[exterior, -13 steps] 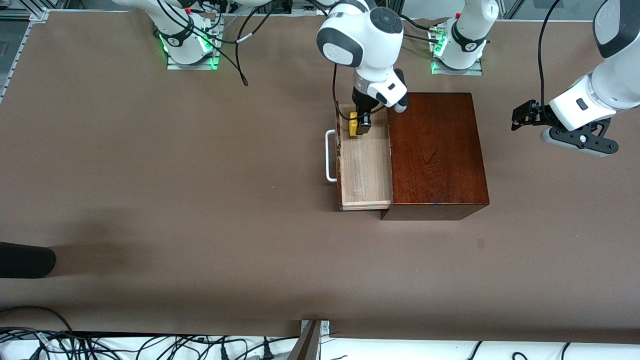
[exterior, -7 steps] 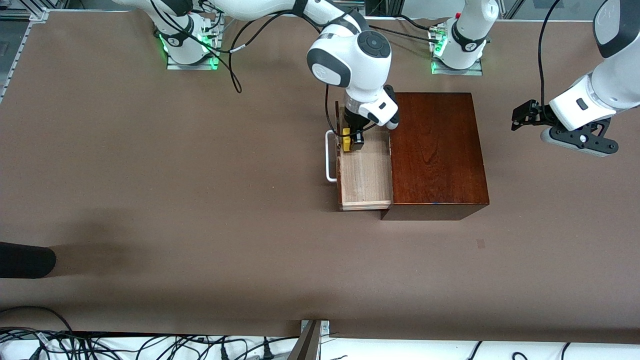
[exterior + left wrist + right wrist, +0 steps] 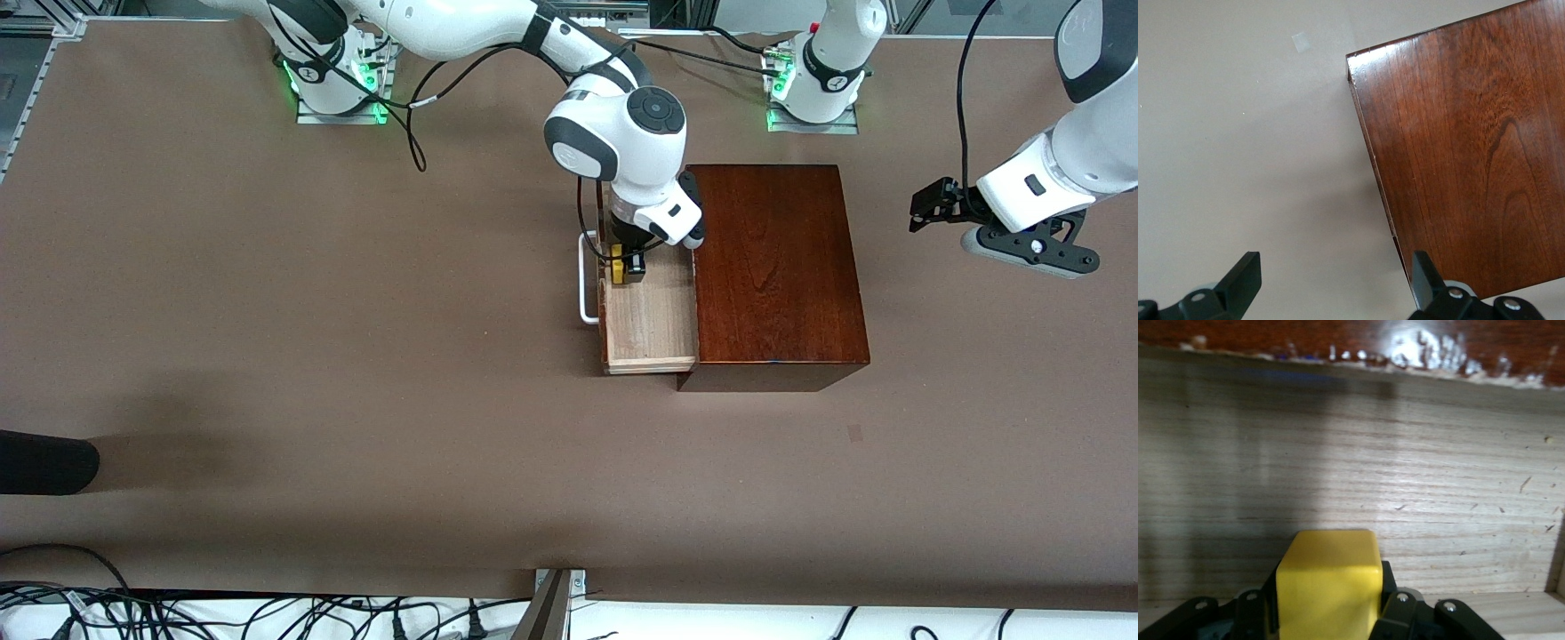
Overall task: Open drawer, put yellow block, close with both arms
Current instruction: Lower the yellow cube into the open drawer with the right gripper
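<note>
The yellow block sits low inside the drawer, over the drawer's pale bottom, so it is time for my right gripper to open.
The drawer is pulled out of the dark mahogany box toward the right arm's end of the table, its white bar handle outermost. My right gripper is shut on the yellow block and holds it low inside the drawer, close to the drawer front. In the right wrist view the block sits between the fingers over the pale drawer floor. My left gripper is open and empty, waiting in the air beside the box toward the left arm's end; its wrist view shows the box top.
A dark object lies at the table edge toward the right arm's end. Cables trail from the right arm's base. A small pale mark is on the table nearer the camera than the box.
My right gripper has carried the yellow block down and toward the camera along the drawer, lower into it. The left arm has not moved.
</note>
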`<state>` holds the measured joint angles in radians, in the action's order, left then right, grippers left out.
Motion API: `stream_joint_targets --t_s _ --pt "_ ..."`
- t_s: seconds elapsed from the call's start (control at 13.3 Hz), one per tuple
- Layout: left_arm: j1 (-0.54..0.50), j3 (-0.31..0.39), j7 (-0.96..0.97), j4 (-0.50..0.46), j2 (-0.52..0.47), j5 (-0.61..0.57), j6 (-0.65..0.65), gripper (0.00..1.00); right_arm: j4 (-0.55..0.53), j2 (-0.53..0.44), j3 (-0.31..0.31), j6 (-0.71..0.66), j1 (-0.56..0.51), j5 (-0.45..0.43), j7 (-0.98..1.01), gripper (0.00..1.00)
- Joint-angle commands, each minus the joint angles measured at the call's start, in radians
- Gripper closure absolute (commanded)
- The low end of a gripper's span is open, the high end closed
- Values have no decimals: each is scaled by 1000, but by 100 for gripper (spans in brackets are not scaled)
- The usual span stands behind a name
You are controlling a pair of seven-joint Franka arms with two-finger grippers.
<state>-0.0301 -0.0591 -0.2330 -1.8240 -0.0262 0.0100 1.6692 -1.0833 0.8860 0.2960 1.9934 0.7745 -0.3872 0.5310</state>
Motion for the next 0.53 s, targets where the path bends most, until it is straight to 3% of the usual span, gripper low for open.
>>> stream_joint_targets --t_s 0.0,0.07,0.22,0.45 --pt "-11 -4 -26 26 8 25 -22 0 14 19 9 15 -14 13 21 88" --pt "-11 -4 -26 26 8 25 -22 0 14 16 11 13 -15 31 20 2" --pt "-11 -4 -25 26 8 25 -22 0 23 1 9 -14 -17 80 17 0" --pt "-11 -4 -25 26 8 25 -23 0 49 -59 15 -119 -21 85 17 0"
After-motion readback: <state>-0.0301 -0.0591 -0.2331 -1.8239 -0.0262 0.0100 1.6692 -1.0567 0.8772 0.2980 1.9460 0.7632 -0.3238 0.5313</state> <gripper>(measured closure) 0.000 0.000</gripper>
